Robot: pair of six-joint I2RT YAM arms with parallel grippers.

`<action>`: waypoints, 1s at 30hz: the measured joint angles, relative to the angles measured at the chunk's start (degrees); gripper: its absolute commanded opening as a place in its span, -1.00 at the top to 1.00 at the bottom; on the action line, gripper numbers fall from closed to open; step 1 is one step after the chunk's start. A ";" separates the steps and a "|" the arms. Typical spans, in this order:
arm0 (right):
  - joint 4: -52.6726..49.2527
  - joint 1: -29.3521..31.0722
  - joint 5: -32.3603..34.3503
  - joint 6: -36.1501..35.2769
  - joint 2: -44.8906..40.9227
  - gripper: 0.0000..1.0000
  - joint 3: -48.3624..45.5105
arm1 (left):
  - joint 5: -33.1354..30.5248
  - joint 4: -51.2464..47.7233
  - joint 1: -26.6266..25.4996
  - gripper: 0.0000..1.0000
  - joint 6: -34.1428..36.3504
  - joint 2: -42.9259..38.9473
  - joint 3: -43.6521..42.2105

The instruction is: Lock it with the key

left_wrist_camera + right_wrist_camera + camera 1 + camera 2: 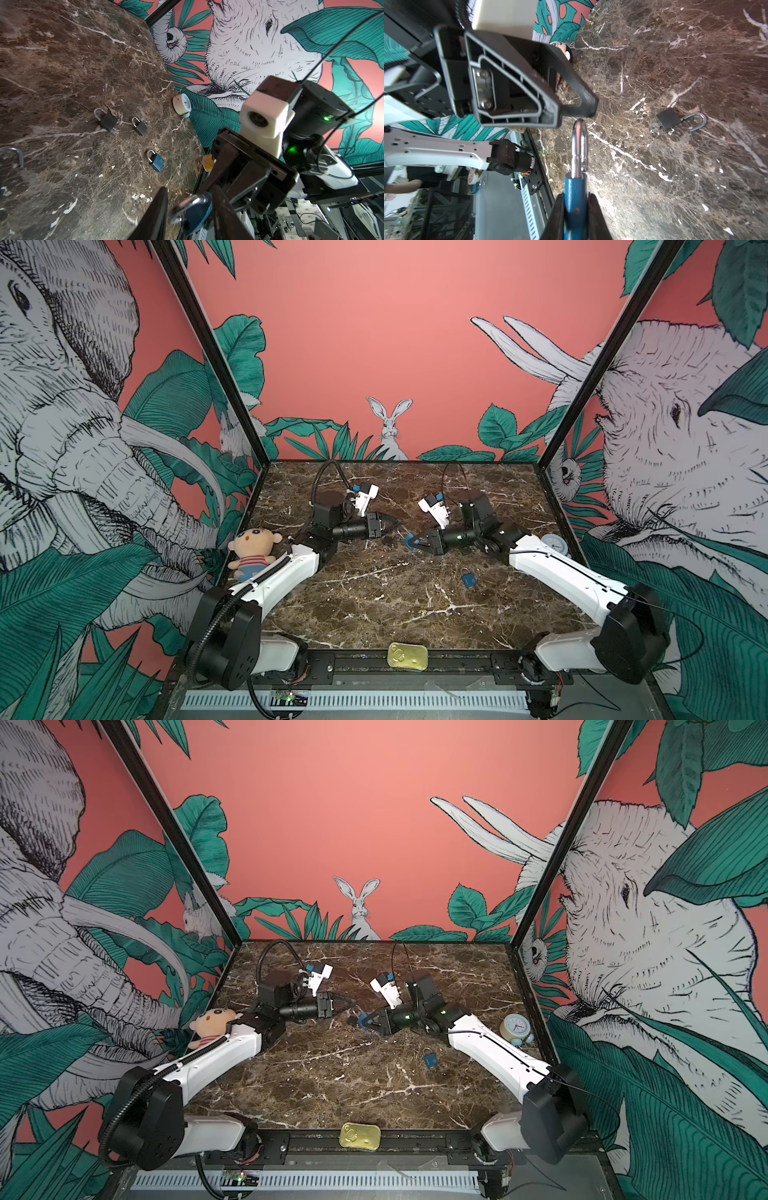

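Observation:
The left gripper will grab the blue padlock [411, 541] by its silver shackle [405, 533] to lock it, and this leaves the padlock's body to the right gripper.
My right gripper [576, 196] is shut on the body of a blue padlock [575, 185]. It holds the padlock above the middle of the marble table [374, 614], with the silver shackle [579, 143] pointing at the left arm. My left gripper [190, 193] is open. Its fingers [154, 214] stand either side of that padlock [197, 212], and a gap shows beside the shackle. In both top views the two grippers [395, 526] [363, 1021] meet at mid-table. No key shows in the held padlock. Small keys [113, 113] lie by the other locks on the table.
A second blue padlock [468, 580] lies right of centre. Two black padlocks [107, 120] [139, 126] rest further off, and an open black one [668, 119] lies near the grippers. A plush doll [251, 551] sits at the left edge, an alarm clock [555, 543] at the right, and a tin [407, 655] at the front.

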 measured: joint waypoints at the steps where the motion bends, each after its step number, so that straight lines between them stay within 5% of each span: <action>1: 0.57 -0.44 -0.79 0.61 0.24 1.00 0.11 | 0.37 0.48 0.11 0.28 -0.17 0.22 0.00; 30: 5.68 -2.19 -6.08 5.64 1.97 1.00 -0.04 | 2.45 5.97 1.38 0.45 -3.61 1.31 -0.79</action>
